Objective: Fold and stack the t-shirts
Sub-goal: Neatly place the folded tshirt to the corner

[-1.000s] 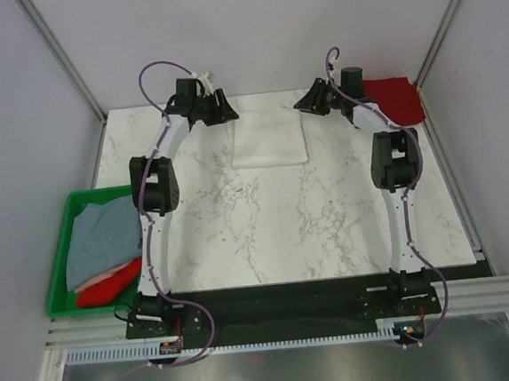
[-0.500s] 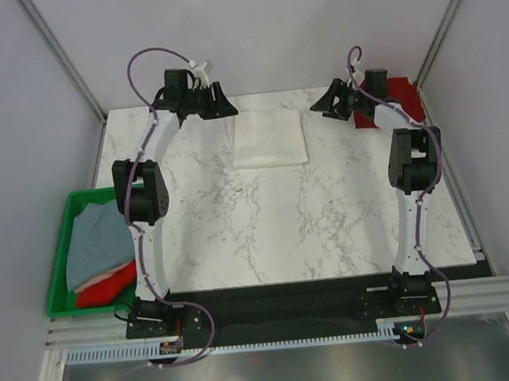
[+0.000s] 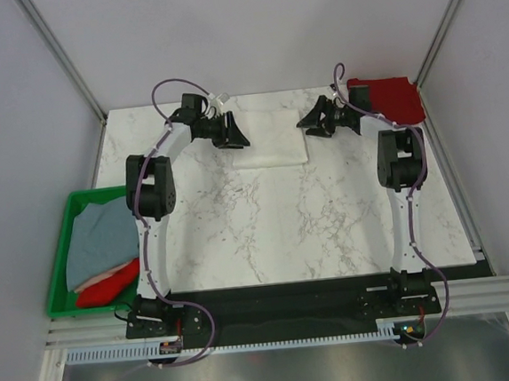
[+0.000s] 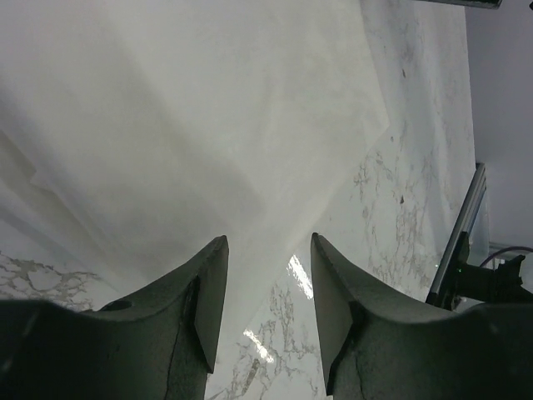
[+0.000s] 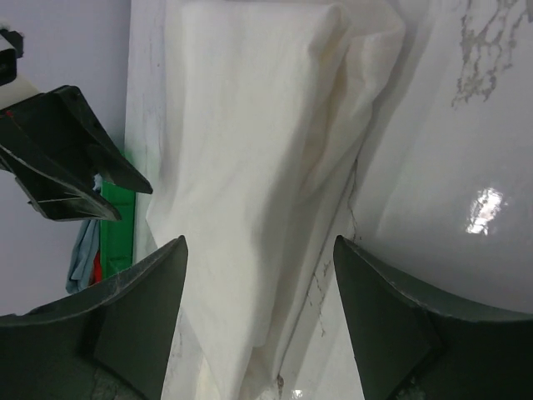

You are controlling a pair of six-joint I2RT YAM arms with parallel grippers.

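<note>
The robot's right gripper has to grab the folded white t-shirt [image 3: 268, 141] next by its side edge facing the dark red t-shirt, and then stack it there.
A folded white t-shirt [image 3: 268, 141] lies flat at the back middle of the marble table [image 3: 310, 212]. My left gripper [image 3: 237, 138] hovers at its left edge, open and holding nothing. In the left wrist view the white t-shirt [image 4: 208, 125] spreads beyond the left gripper [image 4: 266, 248], its edge running between the fingers. My right gripper [image 3: 307, 122] is at the shirt's right edge, wide open and empty. The white t-shirt [image 5: 250, 167] fills the gap of the right gripper [image 5: 260, 250]. A dark red t-shirt [image 3: 393, 98] lies in the back right corner.
A green crate [image 3: 61, 261] at the table's left edge holds a grey-blue t-shirt [image 3: 103, 239] and a bright red t-shirt [image 3: 111, 283]. Frame posts and grey walls close in the back and sides. The left gripper [image 5: 71, 162] and the crate [image 5: 117, 233] show in the right wrist view.
Both grippers have swung inward and down to the white t-shirt's side edges. The right gripper opened wider.
</note>
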